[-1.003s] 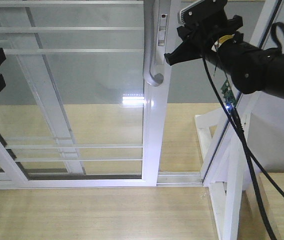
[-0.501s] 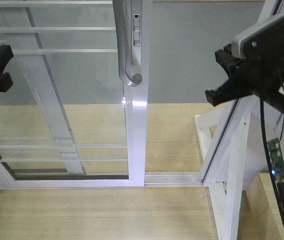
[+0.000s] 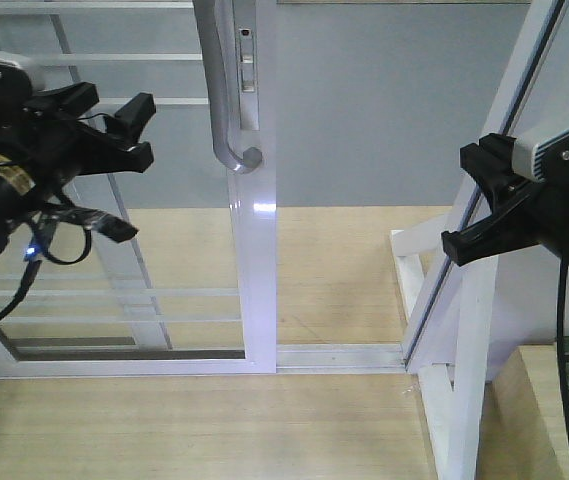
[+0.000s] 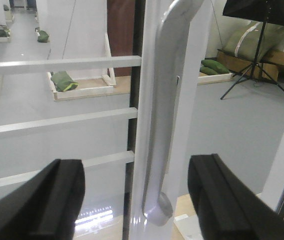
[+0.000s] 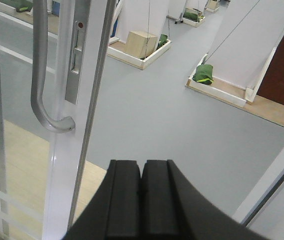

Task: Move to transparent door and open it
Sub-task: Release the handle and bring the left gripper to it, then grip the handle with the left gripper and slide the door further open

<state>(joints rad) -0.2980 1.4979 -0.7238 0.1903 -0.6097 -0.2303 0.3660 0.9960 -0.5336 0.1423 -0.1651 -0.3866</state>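
I should next use my left gripper to grab the curved grey handle along its long bar (image 3: 220, 95), with fingers on either side, and pull the transparent door (image 3: 164, 250) open.
The transparent door (image 3: 164, 250) stands slid to the left, its glossy white stile (image 3: 257, 260) left of centre. A curved grey handle (image 3: 226, 110) and lock plate (image 3: 249, 60) sit on the stile's upper part. My left gripper (image 3: 114, 125) hovers open just left of the handle, apart from it. In the left wrist view the handle (image 4: 159, 150) shows between and beyond the spread fingers of that gripper (image 4: 139, 200). My right gripper (image 3: 469, 200) is shut on nothing, by the right jamb (image 3: 504, 110). The right wrist view has this gripper (image 5: 142, 172) well right of the handle (image 5: 39, 85).
A floor track (image 3: 344, 357) runs across the opening between stile and jamb. A white wooden brace (image 3: 464, 380) stands at the lower right. Another white-framed glass panel (image 3: 114, 230) lies behind the door. Grey floor, green bags (image 4: 64, 81) and a black stand (image 4: 261, 30) lie beyond.
The door has slid left, widening the opening. My right gripper left the handle and moved back right. My left arm swung in from the left edge toward the handle.
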